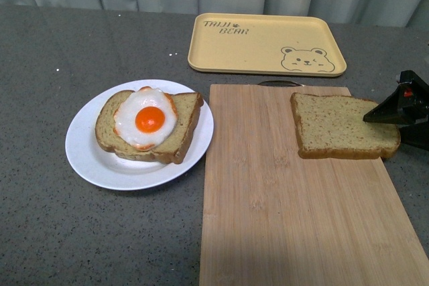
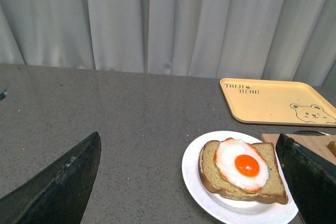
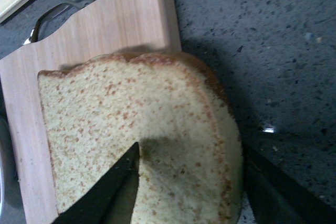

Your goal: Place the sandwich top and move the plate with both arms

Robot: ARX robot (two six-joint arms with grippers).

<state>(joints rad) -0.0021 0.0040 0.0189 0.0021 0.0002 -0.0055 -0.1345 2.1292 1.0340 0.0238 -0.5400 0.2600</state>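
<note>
The slice is flat on the board [image 3: 128, 19] and only its crust edge [image 3: 227, 148] sticks out past the wood, so my right gripper will grab that overhanging part next.
The sandwich top [image 1: 342, 126], a plain brown speckled slice, lies on the far right of the wooden cutting board [image 1: 295, 205]. My right gripper [image 1: 395, 122] is open at the slice's right edge, one finger over its top and one beside the crust; in the right wrist view the slice [image 3: 152, 135] sits between the fingers [image 3: 113, 192]. The white plate [image 1: 90, 159] at left holds a bread slice with a fried egg [image 1: 147, 120]. The left wrist view shows the plate [image 2: 197, 179] between my open left gripper's [image 2: 194, 182] fingers [image 2: 58, 182], well above it. The left gripper is out of the front view.
A yellow tray with a bear drawing [image 1: 265, 43] lies behind the board, also in the left wrist view [image 2: 275, 100]. A metal handle [image 1: 278, 83] sits at the board's far edge. Grey curtains hang behind the speckled grey counter [image 1: 80, 232].
</note>
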